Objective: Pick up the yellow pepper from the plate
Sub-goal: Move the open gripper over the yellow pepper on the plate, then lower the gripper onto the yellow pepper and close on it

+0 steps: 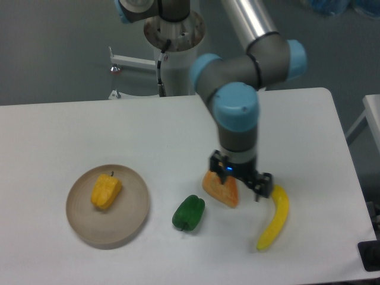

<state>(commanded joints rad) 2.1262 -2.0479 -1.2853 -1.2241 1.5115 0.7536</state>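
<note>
I should next grab the yellow pepper (106,191) by its rounded sides, and so pick it up from the plate (132,218).
The yellow pepper (106,191) lies behind centre on the round tan plate (132,218) at the table's left front. My gripper (240,178) hangs far to the right of it, over the orange wedge, fingers pointing down. Its fingers stand apart with nothing between them. Plate and pepper are fully in view.
An orange triangular wedge (224,191) sits partly under the gripper. A green pepper (189,212) lies between the wedge and the plate. A yellow banana (274,217) lies right of the gripper. The arm's base column (176,53) rises behind the table.
</note>
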